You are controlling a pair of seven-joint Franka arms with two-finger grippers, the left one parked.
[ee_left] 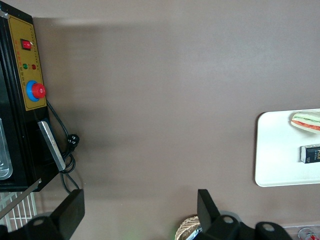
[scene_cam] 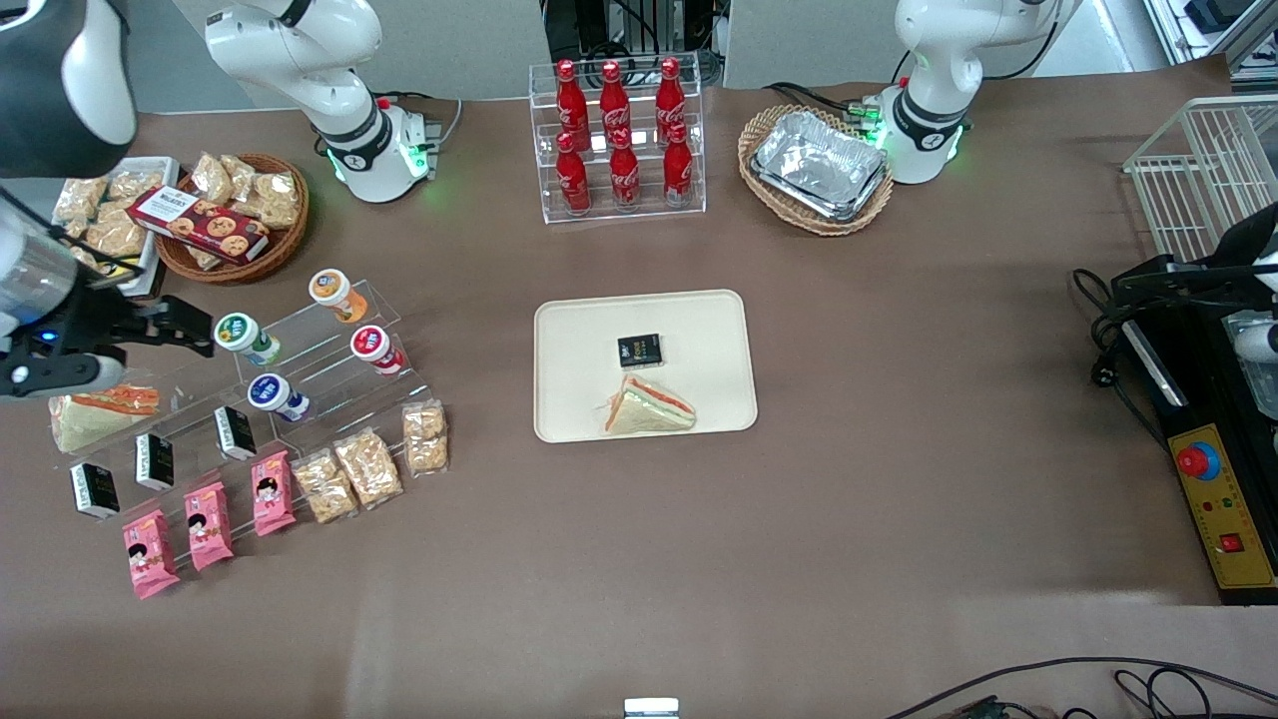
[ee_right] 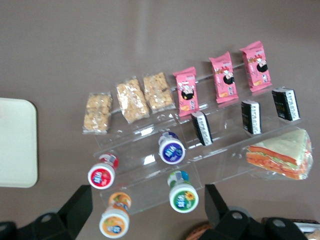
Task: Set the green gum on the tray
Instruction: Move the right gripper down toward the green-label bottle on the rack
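The green gum should be grabbed by its canister body (scene_cam: 257, 348) with my right gripper, to place the gum on the tray (scene_cam: 647, 455).
The green gum (scene_cam: 243, 336) (ee_right: 183, 196) lies tilted on the upper step of a clear acrylic stand (scene_cam: 300, 374), toward the working arm's end of the table. My right gripper (scene_cam: 188, 328) (ee_right: 145, 212) hovers above the stand, open wide. In the right wrist view the green gum sits between its fingers (ee_right: 216, 204), close to one of them, with the orange-lidded gum (ee_right: 114, 221) also in the gap. Neither is touched. The cream tray (scene_cam: 579, 330) (ee_right: 17, 142) (ee_left: 275, 150) lies mid-table and holds a wrapped sandwich (scene_cam: 647, 409) and a small black packet (scene_cam: 639, 351).
The stand also carries red (scene_cam: 374, 347) and blue (scene_cam: 272, 393) gums, black boxes (scene_cam: 236, 431), pink packs (scene_cam: 208, 523), nut bars (scene_cam: 367, 467) and a sandwich (scene_cam: 100, 412). A wicker basket of snacks (scene_cam: 235, 215) stands close to the gripper. A cola rack (scene_cam: 619, 135) and foil trays (scene_cam: 819, 165) stand farther from the camera.
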